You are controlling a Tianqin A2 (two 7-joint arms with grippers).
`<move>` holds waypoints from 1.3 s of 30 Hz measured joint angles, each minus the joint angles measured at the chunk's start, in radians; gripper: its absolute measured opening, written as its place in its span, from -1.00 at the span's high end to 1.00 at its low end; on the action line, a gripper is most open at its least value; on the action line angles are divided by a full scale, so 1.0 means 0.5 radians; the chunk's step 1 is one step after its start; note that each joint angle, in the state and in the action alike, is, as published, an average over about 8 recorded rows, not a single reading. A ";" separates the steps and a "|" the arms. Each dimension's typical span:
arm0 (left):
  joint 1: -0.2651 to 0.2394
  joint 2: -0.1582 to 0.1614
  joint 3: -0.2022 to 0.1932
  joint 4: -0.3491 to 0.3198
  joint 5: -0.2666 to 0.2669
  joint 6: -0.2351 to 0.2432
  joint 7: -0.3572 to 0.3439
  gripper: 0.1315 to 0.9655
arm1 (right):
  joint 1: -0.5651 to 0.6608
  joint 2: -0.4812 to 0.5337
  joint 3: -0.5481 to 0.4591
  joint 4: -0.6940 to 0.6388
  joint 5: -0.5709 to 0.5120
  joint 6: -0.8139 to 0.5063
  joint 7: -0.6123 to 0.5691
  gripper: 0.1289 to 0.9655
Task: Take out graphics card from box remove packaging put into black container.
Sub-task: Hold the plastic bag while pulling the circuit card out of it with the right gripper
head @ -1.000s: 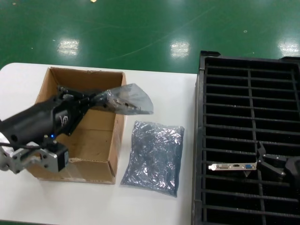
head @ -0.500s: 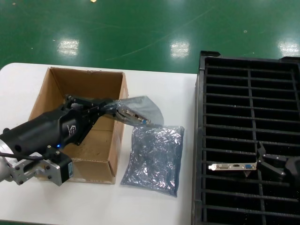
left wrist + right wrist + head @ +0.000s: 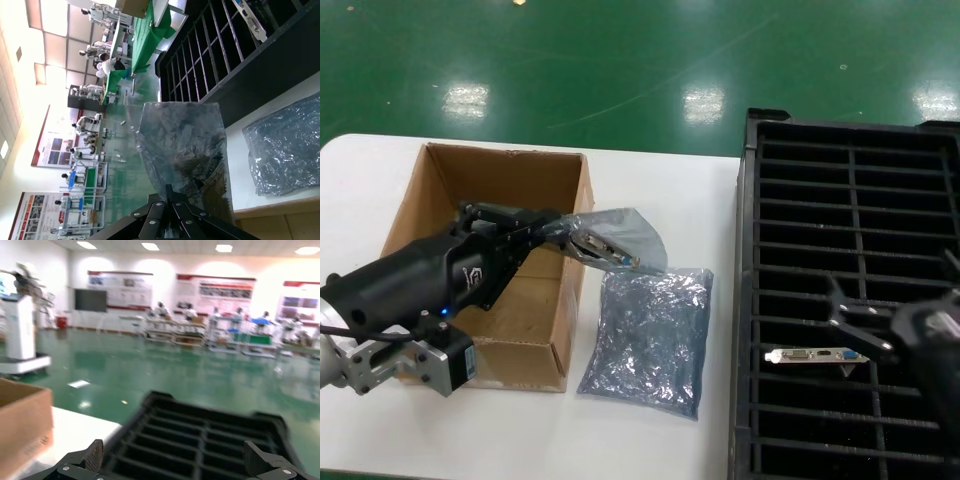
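I will next grab the graphics card by its metal bracket with my right gripper, because my left gripper and the bunched bag crowd one end of the card.
My left gripper (image 3: 558, 232) is shut on the packaging (image 3: 617, 237), a translucent grey bag with a graphics card's bracket showing through it. It holds the bag in the air over the right wall of the brown box (image 3: 505, 168). In the left wrist view the bag (image 3: 182, 145) sticks out from the shut gripper (image 3: 170, 194). My right gripper (image 3: 840, 310) hovers open over the black container (image 3: 850, 190), just above a bare graphics card (image 3: 815, 354) standing in a slot. The right wrist view shows the open gripper (image 3: 174, 457) with nothing between its fingers, above the container (image 3: 200, 432).
An empty crinkled anti-static bag (image 3: 648, 335) lies flat on the white table (image 3: 660, 180) between box and container; it also shows in the left wrist view (image 3: 287, 145). The box (image 3: 25, 422) stands left of the container. Green floor lies beyond the table.
The left gripper carried the bagged card right and nearer over the box wall, then held still. The right gripper has risen away from the card left in the container slot.
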 joint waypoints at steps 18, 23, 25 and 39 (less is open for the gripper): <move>0.000 0.000 0.000 0.000 0.000 0.000 0.000 0.98 | 0.497 0.042 -0.506 -0.016 -0.243 -0.186 0.244 -0.94; 0.000 0.000 0.000 0.000 0.000 0.000 0.000 0.98 | 0.561 0.086 -0.585 -0.010 -0.409 -0.235 0.421 -0.87; 0.000 0.000 0.000 0.000 0.000 0.000 0.000 0.98 | 0.569 0.102 -0.599 0.002 -0.491 -0.266 0.500 -0.80; 0.000 0.000 0.000 0.000 0.000 0.000 0.000 0.98 | 0.509 0.139 -0.613 0.153 -0.863 -0.508 0.766 -0.21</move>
